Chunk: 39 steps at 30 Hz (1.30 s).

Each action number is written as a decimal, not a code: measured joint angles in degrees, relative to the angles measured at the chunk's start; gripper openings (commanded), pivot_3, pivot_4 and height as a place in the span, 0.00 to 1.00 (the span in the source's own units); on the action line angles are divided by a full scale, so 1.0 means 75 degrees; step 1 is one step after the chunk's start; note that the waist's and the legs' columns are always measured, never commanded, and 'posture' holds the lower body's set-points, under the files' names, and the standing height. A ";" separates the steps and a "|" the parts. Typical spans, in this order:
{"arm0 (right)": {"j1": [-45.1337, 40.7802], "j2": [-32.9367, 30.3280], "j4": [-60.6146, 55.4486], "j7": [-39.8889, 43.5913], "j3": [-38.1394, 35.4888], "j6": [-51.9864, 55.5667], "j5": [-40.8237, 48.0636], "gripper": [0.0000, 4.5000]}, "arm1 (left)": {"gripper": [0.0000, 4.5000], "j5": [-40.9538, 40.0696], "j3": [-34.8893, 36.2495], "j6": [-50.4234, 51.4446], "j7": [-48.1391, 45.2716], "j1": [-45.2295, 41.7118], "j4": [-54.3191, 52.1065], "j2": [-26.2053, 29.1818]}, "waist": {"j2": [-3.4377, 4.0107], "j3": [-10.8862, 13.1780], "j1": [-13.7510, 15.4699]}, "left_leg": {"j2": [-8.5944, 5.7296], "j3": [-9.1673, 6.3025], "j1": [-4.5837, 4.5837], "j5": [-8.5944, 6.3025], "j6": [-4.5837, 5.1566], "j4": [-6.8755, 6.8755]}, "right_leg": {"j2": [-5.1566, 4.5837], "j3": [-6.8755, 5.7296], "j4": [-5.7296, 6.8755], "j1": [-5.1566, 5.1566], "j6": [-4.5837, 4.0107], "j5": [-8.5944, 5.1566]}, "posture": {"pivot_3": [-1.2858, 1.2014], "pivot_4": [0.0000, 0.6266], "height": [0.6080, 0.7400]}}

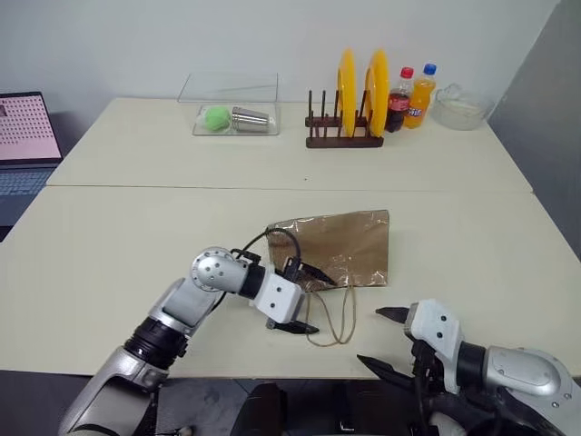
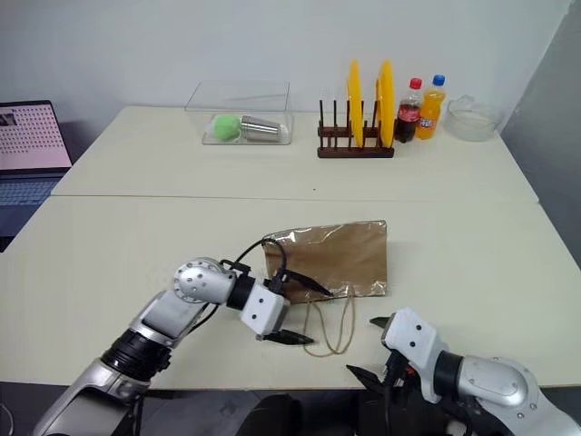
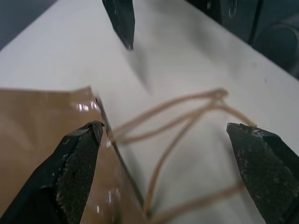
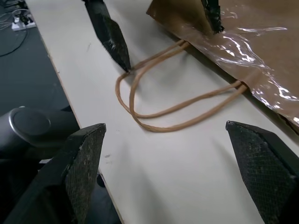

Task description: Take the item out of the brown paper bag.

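Note:
It isn't time to close on the bag's handle yet: my left gripper's fingers are above the table where the tan handles lie, so my left gripper should go about 3 cm across, farther over the handles, first.
The brown paper bag [image 1: 340, 243] lies flat on the near table, its mouth toward me and its tan loop handles [image 1: 332, 320] spread on the tabletop. My left gripper [image 1: 307, 300] is open at the bag's mouth. One finger [image 3: 77, 175] is over the bag's edge, the other [image 3: 264, 163] over the table past the handles [image 3: 187, 112]. My right gripper [image 1: 385, 341] is open near the table's front edge, just right of the handles [image 4: 154, 100] and apart from the bag [image 4: 247, 42]. The item is hidden.
On the far table stand a clear box [image 1: 230, 103] with a green ball and a metal cup, a wooden rack with yellow plates [image 1: 349, 95], a cola bottle [image 1: 399, 100], an orange soda bottle [image 1: 420, 95] and a glass bowl [image 1: 462, 107]. A laptop [image 1: 27, 136] sits far left.

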 measured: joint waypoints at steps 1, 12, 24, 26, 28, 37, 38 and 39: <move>0.0117 -0.0005 0.0000 -0.0104 -0.0003 -0.0055 0.0065 0.96 | 1.00 0.0000 -0.0052 -0.0090 -0.0009 -0.0020 0.0084 -0.0037 | 0.0000 0.0000 0.0000 | 0.0001 -0.0002 0.0003 0.0000 0.0000 -0.0001 | 0.0001 -0.0002 0.0002 0.0001 0.0000 0.0000 | 0.52 0.24 1.00; 0.1533 -0.0966 -0.0005 -0.1223 -0.0179 -0.1477 0.0561 0.97 | 0.67 0.0889 -0.0662 -0.1920 0.0328 -0.0780 0.2160 -0.0898 | -0.0002 -0.0004 0.0001 | -0.0002 -0.0002 0.0008 0.0000 0.0001 0.0005 | 0.0001 -0.0003 -0.0005 0.0018 0.0005 0.0002 | 0.52 0.24 1.00; 0.1516 -0.2326 -0.0006 -0.1874 0.0464 -0.2588 0.0126 0.97 | 0.00 -0.0192 -0.0234 -0.0615 -0.0040 -0.1147 0.1861 -0.0763 | -0.0002 -0.0004 -0.0020 | 0.0000 -0.0004 0.0010 0.0000 0.0001 0.0010 | 0.0005 -0.0008 -0.0003 0.0021 0.0007 0.0002 | 0.52 0.24 1.00; 0.1113 -0.2536 -0.0007 -0.1697 0.0699 -0.2596 -0.0010 0.97 | 0.00 -0.0530 -0.0011 0.0184 -0.0081 -0.1240 0.1556 -0.0699 | -0.0005 -0.0003 -0.0022 | 0.0000 -0.0005 0.0007 0.0000 0.0000 0.0012 | 0.0005 -0.0008 -0.0008 0.0021 0.0007 0.0002 | 0.52 0.24 1.00; 0.0595 -0.2575 -0.0009 -0.1533 0.0909 -0.2547 -0.0195 0.97 | 0.00 -0.0783 0.0148 0.0860 -0.0083 -0.1376 0.1256 -0.0702 | -0.0005 -0.0003 -0.0020 | -0.0002 -0.0007 0.0004 0.0000 0.0001 0.0016 | 0.0005 -0.0010 -0.0011 0.0022 0.0007 0.0002 | 0.52 0.24 1.00; -0.1783 -0.2020 0.0268 -0.0681 0.2590 -0.2846 -0.2484 0.97 | 0.00 -0.0959 0.0397 0.2049 0.0006 -0.1800 0.1086 -0.1006 | -0.0007 -0.0002 -0.0024 | 0.0002 -0.0013 0.0004 0.0001 -0.0001 0.0017 | 0.0010 -0.0011 -0.0017 0.0022 0.0008 0.0001 | 0.52 0.24 1.00; -0.2060 -0.1875 0.0445 -0.0627 0.2821 -0.3068 -0.2859 0.97 | 0.00 -0.0954 0.0398 0.2045 0.0006 -0.1828 0.1110 -0.1054 | -0.0006 -0.0002 -0.0023 | -0.0002 -0.0013 0.0002 0.0001 -0.0001 0.0022 | 0.0008 -0.0010 -0.0014 0.0021 0.0007 0.0002 | 0.52 0.24 1.00; -0.2243 -0.1778 0.0580 -0.0575 0.2977 -0.3247 -0.3154 0.97 | 0.00 -0.0949 0.0401 0.2040 0.0007 -0.1848 0.1118 -0.1071 | -0.0006 -0.0002 -0.0020 | -0.0002 -0.0011 0.0004 0.0001 -0.0001 0.0024 | 0.0007 -0.0009 -0.0014 0.0022 0.0008 0.0002 | 0.52 0.24 1.00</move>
